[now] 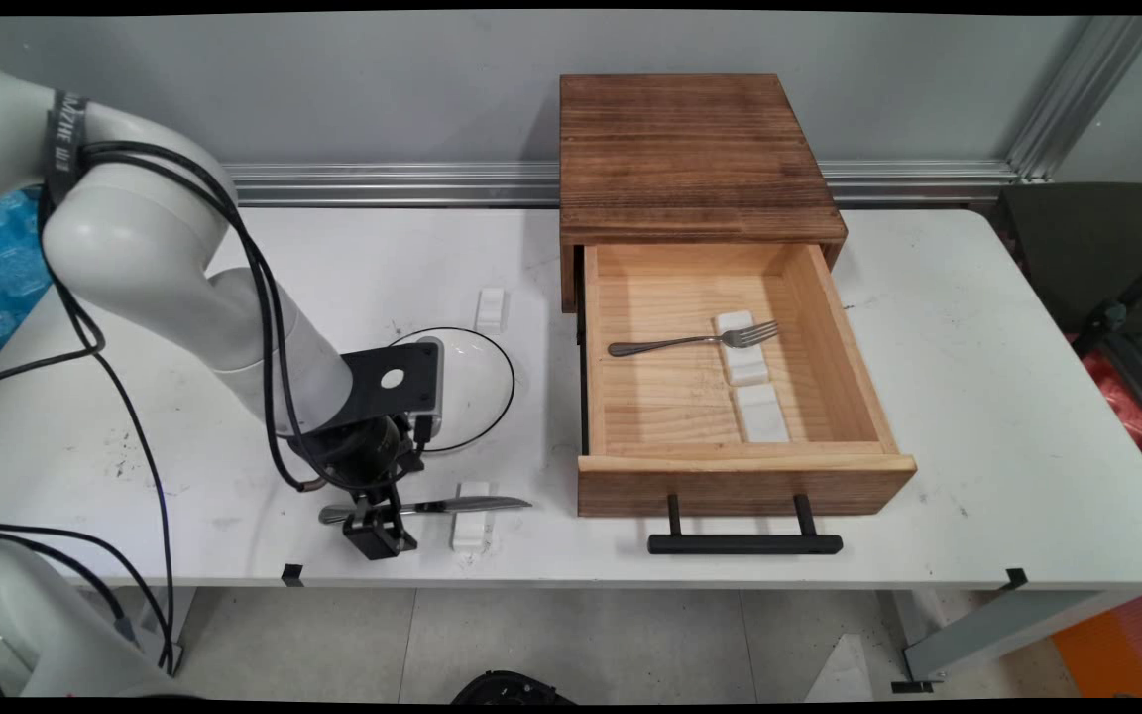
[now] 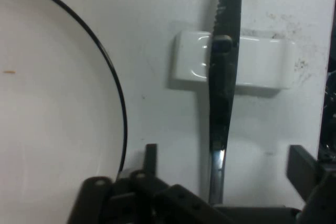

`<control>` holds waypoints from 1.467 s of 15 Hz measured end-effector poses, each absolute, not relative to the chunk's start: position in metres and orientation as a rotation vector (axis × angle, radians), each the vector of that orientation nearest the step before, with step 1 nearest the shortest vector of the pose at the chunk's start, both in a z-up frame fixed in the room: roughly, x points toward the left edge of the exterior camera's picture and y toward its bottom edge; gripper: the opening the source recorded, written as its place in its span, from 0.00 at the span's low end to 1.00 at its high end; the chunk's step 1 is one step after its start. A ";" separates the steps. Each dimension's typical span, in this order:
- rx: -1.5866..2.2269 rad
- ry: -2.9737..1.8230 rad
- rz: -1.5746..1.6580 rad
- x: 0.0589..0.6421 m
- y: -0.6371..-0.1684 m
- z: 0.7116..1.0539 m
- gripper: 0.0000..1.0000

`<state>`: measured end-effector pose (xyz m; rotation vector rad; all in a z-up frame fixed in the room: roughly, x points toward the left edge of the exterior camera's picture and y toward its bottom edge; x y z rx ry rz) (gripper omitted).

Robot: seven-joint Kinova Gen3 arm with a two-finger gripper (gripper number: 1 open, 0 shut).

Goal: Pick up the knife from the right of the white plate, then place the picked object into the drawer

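The steel table knife needs to go into the open drawer beside the fork. My gripper should grab the knife by its handle [image 1: 420, 508] next to move it there.
A steel knife [image 1: 452, 506] lies near the table's front edge, its blade resting on a small white block [image 1: 470, 531]. My gripper [image 1: 379, 524] is down at the knife's handle end. In the hand view the gripper [image 2: 226, 163] is open, and the knife [image 2: 223, 87] runs up between the two fingertips [image 2: 150, 155], across the white block [image 2: 257, 66]. The fingers stand apart from the handle on both sides. Just behind the hand sits a white plate with a black rim [image 1: 482, 382], which fills the left of the hand view [image 2: 58, 87].
A wooden box [image 1: 690, 149] stands at the back with its drawer [image 1: 744, 476] pulled out. Inside, a fork [image 1: 695, 341] rests on a white block [image 1: 742, 362], with a second block [image 1: 761, 413] nearer the front. Another white block [image 1: 490, 309] lies behind the plate.
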<state>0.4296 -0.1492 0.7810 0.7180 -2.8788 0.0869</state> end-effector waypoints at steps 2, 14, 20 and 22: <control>0.718 -2.879 0.085 0.428 -0.149 0.779 0.00; 0.695 -2.886 0.065 0.431 -0.149 0.782 0.00; 0.618 -2.901 0.030 0.446 -0.153 0.823 0.00; 0.600 -2.902 0.027 0.450 -0.157 0.844 0.00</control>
